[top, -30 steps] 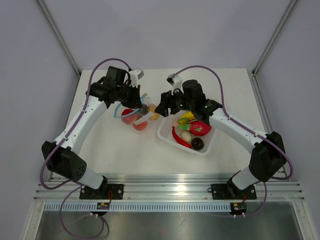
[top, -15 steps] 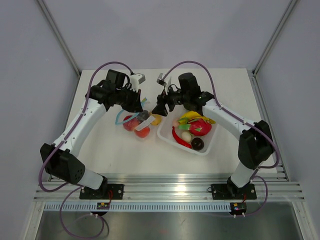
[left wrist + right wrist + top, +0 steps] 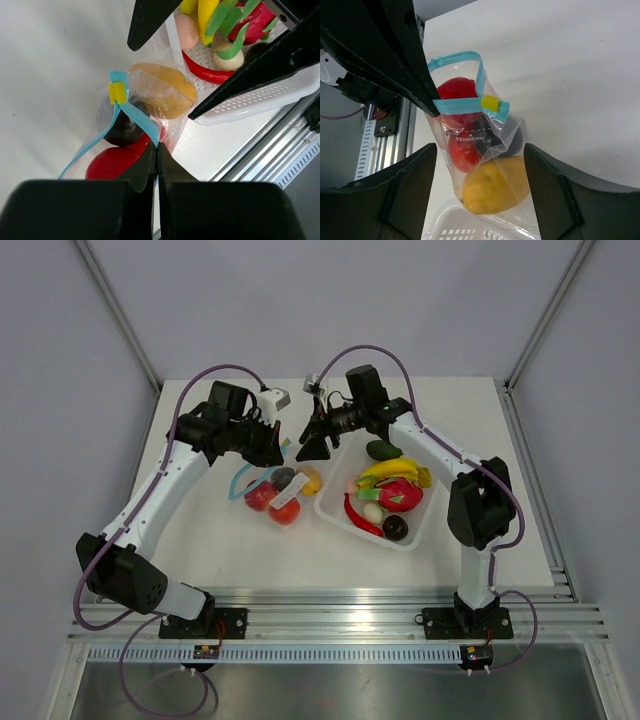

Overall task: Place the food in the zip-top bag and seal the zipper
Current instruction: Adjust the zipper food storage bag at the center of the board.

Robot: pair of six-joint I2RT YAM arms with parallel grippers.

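Note:
The zipper end by the yellow slider [image 3: 117, 92] is still beyond my right gripper's fingers, so closing now would miss it. A move of about 3 cm to the left, toward the zipper end, should come next, before closing.
The zip-top bag [image 3: 279, 491] lies left of the tray and holds a red, a dark brown and a yellow-orange toy fruit. In the left wrist view my left gripper [image 3: 156, 146] is shut on the light blue zipper [image 3: 138, 120], near its yellow slider [image 3: 117, 92]. In the top view it [image 3: 271, 451] is above the bag's far edge. My right gripper [image 3: 315, 445] is open. In its wrist view [image 3: 480, 150] it straddles the bag [image 3: 485, 165] without touching it. The zipper [image 3: 465, 105] still gapes in a loop on one side.
A white tray [image 3: 335, 512] right of the bag holds a red dragon fruit [image 3: 400, 494], banana, red chilli, green avocado [image 3: 383, 449], dark fruit and pale egg-like piece. The metal rail runs along the near table edge. Frame posts stand at the far corners.
My right arm has swung away from the tray, back and left, close to my left gripper, uncovering the avocado. My left gripper keeps its hold; the bag has shifted slightly.

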